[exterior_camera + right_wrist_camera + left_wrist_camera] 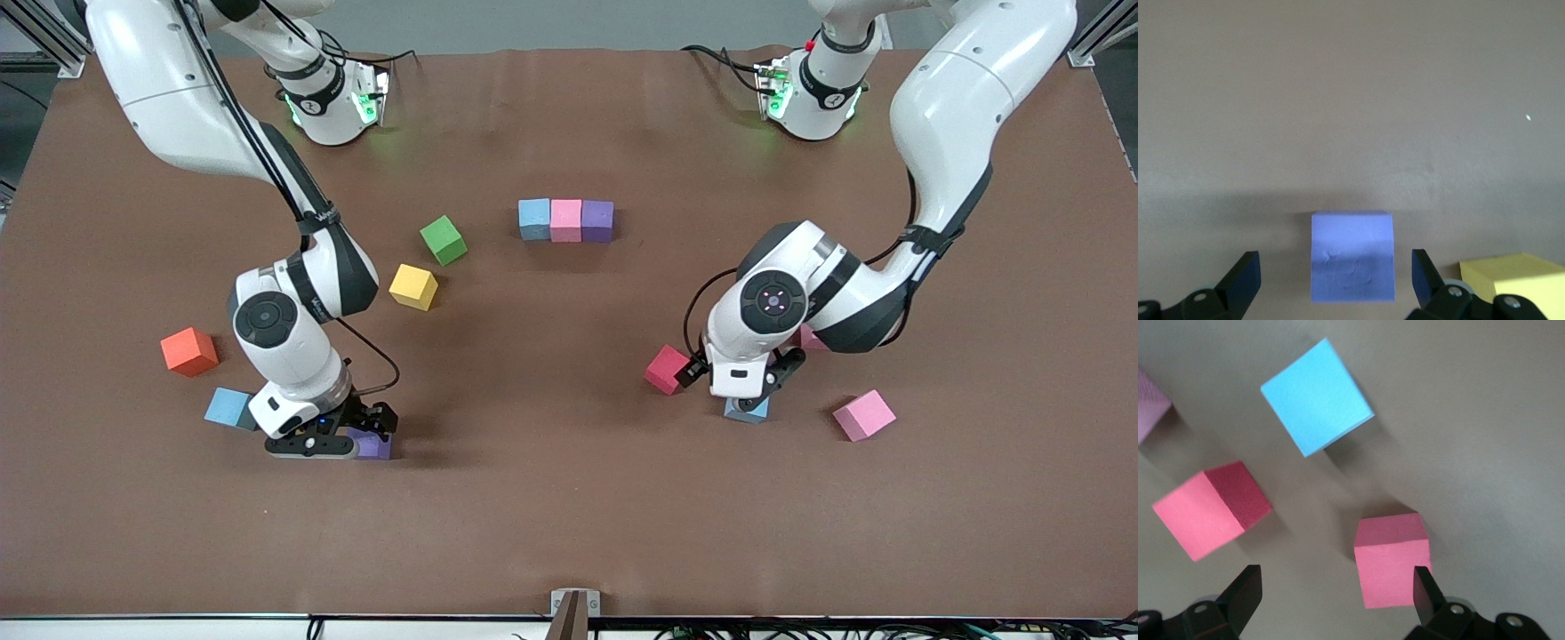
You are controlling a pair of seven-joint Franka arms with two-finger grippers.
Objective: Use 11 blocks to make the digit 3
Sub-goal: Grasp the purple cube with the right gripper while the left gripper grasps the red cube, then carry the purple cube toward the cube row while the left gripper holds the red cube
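Observation:
The right gripper's fingers are on either side of the purple block but above the purple block's top (pixel 372 444), so the right gripper should go lower before it closes on the purple block.
Three blocks stand in a touching row mid-table: light blue (pixel 534 219), pink (pixel 565 220), purple (pixel 597 220). My right gripper (pixel 369 429) (pixel 1336 270) is open above a loose purple block (pixel 374 446) (pixel 1353 257). My left gripper (pixel 770 377) (pixel 1336 590) is open over a cluster near the left arm's end: a light blue block (pixel 747 410) (pixel 1317 397) and a pink block (pixel 667 369) (pixel 1205 510). Another pink block (pixel 1393 563) lies just inside one finger (pixel 1425 593).
A pink block (pixel 864 415) lies beside the left gripper's cluster. Toward the right arm's end lie a yellow block (pixel 413 286), a green cube (pixel 443 240), an orange cube (pixel 189 351) and a light blue block (pixel 229 407). Another yellow block (pixel 1515 283) sits close beside the right gripper.

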